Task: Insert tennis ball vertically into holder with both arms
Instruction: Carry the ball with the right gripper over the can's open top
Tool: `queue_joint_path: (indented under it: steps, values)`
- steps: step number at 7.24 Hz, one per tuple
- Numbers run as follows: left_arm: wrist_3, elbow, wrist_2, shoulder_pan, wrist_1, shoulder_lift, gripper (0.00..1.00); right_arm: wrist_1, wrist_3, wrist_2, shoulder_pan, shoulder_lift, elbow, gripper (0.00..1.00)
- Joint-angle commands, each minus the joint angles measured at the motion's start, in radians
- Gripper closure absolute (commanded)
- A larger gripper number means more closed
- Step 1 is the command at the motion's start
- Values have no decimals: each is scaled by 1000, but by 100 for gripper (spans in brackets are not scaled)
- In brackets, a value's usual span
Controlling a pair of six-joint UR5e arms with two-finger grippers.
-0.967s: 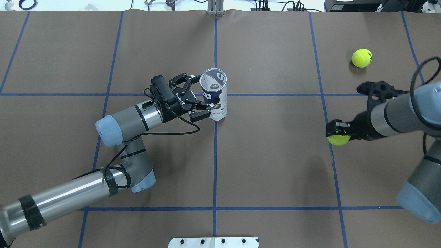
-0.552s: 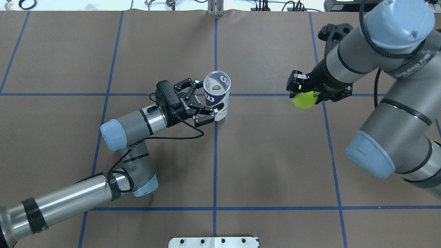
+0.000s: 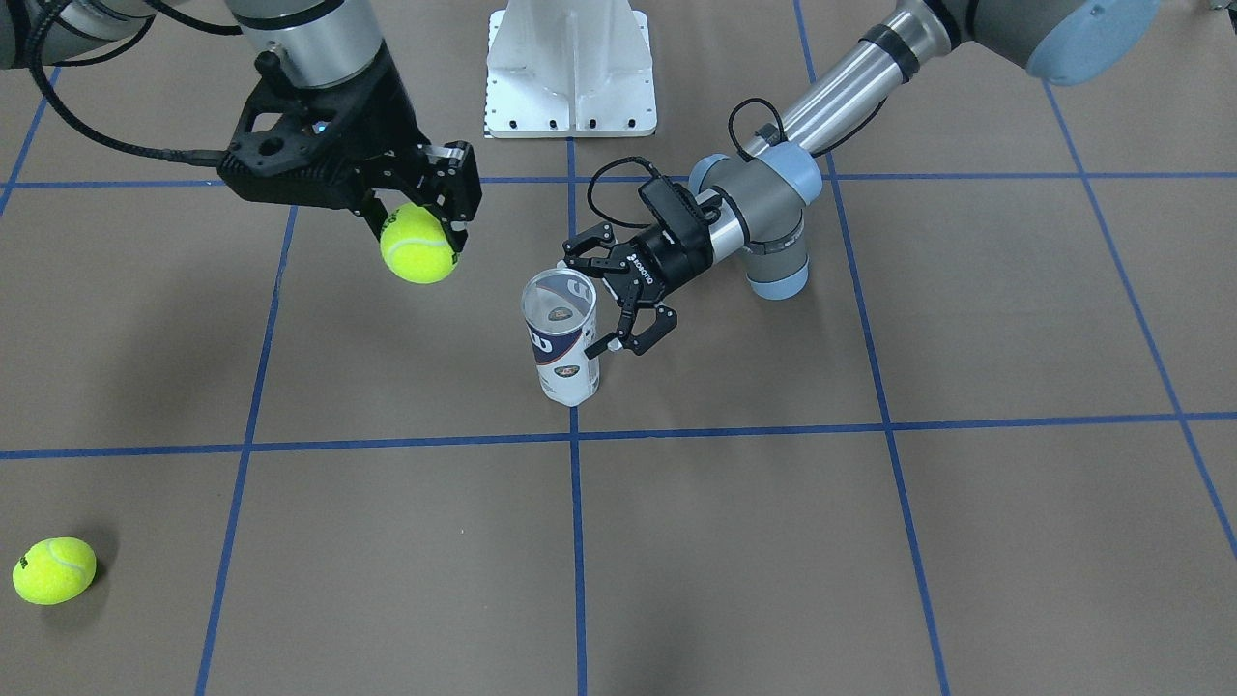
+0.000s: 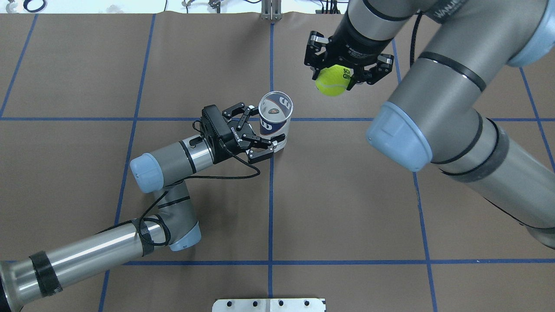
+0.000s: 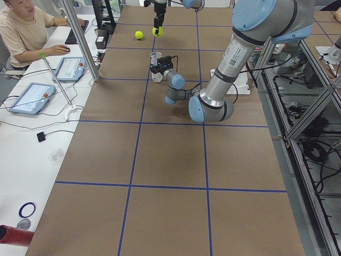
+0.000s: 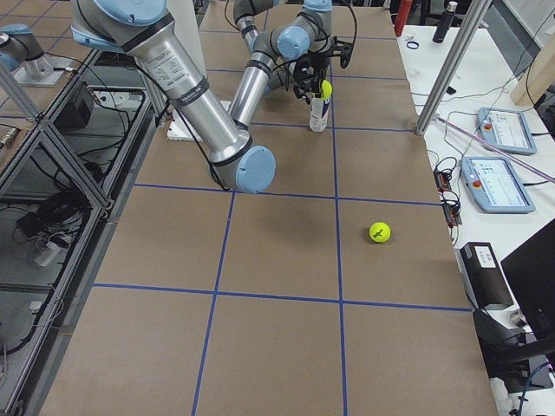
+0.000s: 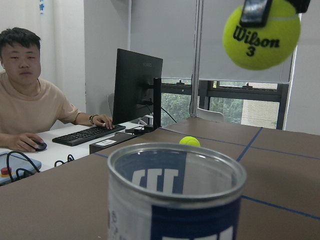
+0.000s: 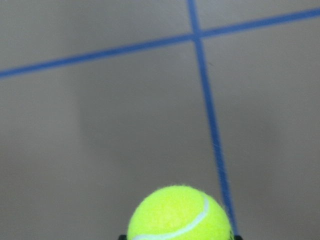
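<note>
The left gripper already has its open fingers on either side of the holder's labelled body (image 3: pixel 564 360), so the holder's open rim (image 3: pixel 559 297) stays free for the tennis ball.
The holder (image 4: pixel 275 123), a clear can with a navy and white label, stands upright near the table's centre and also shows in the front view (image 3: pixel 560 343). My left gripper (image 4: pixel 261 130) is open and low, with a finger on each side of the can's body. The can's rim (image 7: pixel 176 170) shows in the lower middle of the left wrist view. My right gripper (image 4: pixel 334 77) is shut on a yellow tennis ball (image 4: pixel 332 81). It holds the ball in the air, higher than the rim and off to the can's side (image 3: pixel 418 249), (image 7: pixel 261 32), (image 8: pixel 180 215).
A second tennis ball (image 3: pixel 54 570) lies loose on the table far out on my right side (image 6: pixel 379 231). The white base plate (image 3: pixel 570 68) sits at the table's near edge. An operator (image 5: pixel 21 32) sits at a desk beyond the table.
My right arm has lifted the ball and swung it left, from the table's right side to near the can. My left gripper and the can have shifted slightly to the right.
</note>
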Motion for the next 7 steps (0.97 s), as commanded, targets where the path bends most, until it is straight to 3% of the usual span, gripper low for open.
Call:
queue_joint_path:
  steps: [1,2,7]
  values:
    - [1,2,1,8,2,0,1,-15,42,0,-2,208,-223,100]
    - [1,2,1,10,3,0,1,-14,42,-4,-13,259,-293,100]
    - [1,3,0,-10,3,0,1,-15,42,-4,-48,247,-280,88]
